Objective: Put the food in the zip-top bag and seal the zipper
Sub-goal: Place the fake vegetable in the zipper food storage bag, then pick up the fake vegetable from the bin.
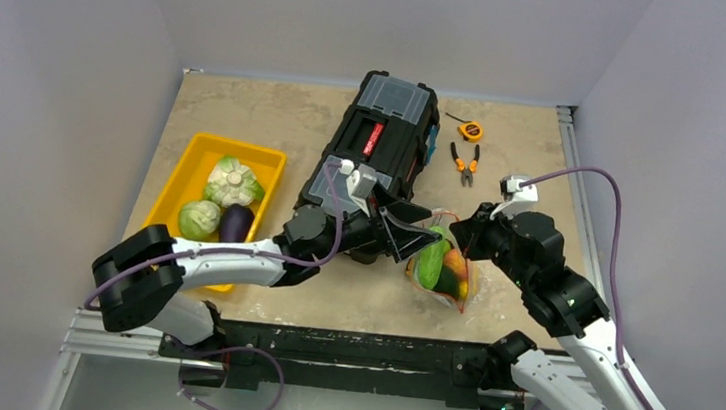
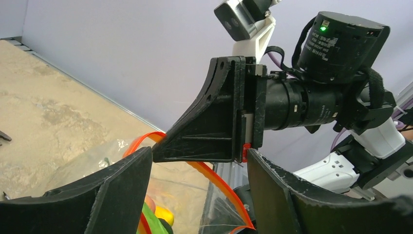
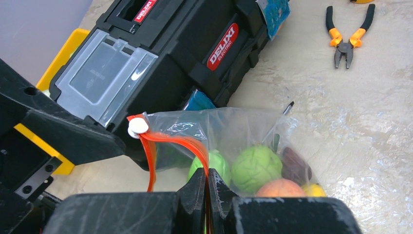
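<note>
My left gripper is to pick up the eggplant (image 1: 236,223) next across its long sides, which leaves its ends free, and then place it through the bag's open rim.
The clear zip-top bag (image 1: 442,265) stands upright between my two grippers, in front of the black toolbox. It holds several pieces of food: green pieces (image 3: 255,168), an orange one (image 3: 282,188) and a yellow one (image 3: 314,190). My right gripper (image 3: 207,176) is shut on the red-orange zipper strip (image 3: 175,141); a white slider (image 3: 138,126) sits at the strip's far end. My left gripper (image 2: 198,161) is open, its fingers (image 2: 122,185) on either side of the bag's open rim (image 2: 221,187). A cauliflower (image 1: 233,182), a cabbage (image 1: 199,219) and an eggplant (image 1: 236,223) lie in the yellow tray.
The black toolbox (image 1: 374,151) lies just behind the bag. The yellow tray (image 1: 193,154) is at the left. Orange-handled pliers (image 1: 463,162) and a yellow tape measure (image 1: 471,130) lie at the back right. Grey walls enclose the table.
</note>
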{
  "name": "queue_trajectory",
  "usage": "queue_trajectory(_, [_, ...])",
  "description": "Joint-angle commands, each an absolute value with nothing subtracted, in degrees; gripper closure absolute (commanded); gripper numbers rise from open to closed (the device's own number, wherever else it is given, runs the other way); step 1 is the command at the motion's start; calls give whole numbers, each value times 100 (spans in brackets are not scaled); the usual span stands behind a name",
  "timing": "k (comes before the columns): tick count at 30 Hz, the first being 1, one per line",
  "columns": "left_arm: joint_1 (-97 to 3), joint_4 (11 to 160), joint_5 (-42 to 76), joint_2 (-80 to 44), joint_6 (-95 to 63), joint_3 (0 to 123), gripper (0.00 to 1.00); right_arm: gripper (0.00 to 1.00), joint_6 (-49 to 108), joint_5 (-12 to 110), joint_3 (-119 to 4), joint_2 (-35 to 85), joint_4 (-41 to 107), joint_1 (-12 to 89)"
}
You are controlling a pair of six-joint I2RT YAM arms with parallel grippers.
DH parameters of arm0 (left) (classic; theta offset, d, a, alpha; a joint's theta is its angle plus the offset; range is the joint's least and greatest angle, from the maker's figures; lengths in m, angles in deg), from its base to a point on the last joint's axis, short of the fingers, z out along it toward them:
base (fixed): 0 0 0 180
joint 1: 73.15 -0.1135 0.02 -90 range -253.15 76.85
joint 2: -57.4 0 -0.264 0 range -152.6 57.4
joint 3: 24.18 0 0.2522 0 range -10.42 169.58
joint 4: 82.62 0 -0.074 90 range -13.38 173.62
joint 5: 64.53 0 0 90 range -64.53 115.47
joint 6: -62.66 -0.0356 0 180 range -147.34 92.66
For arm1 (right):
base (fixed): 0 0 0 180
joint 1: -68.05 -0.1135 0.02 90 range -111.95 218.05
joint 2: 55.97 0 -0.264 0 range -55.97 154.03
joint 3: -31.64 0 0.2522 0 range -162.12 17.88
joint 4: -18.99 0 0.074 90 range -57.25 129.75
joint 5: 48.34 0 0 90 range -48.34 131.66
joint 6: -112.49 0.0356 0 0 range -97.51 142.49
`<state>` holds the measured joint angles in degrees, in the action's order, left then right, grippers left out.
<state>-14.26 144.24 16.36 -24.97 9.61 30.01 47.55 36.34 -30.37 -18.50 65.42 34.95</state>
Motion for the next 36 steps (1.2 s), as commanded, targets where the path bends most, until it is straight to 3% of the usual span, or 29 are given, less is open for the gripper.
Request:
queue_trajectory(1, [-1460,14069,1611,-1857,1025,3073,30,100,4773,3505,-3013,-1850,6421,3466])
queue_trajectory(5, [-1507,12124,1619,-1095,1088,3373,30,100,4773,3501,-3001,-1851,6404,3467])
queue_trajectory(13, [-1798,6788,2430,684,332,4166,26,100,4759,3516,-2998,-1892,6385,3471])
queue_trajectory(21, [-2922,3114,4822,1985,693,4471,20,100,4764,3541,-2977,-1969,6355,3472])
queue_trajectory(25, [-3377,2040,6123,2061,1558,4249,12,100,4749,3566,-2995,-1918,6356,3472])
queue_trajectory(31, [-4047,2143,6292,1676,2143,3530,8,100,4757,3599,-2994,-1978,6386,3473])
queue_trajectory(36, [-4994,2853,5932,1610,2211,2970,16,100,4752,3648,-3008,-2027,6386,3468])
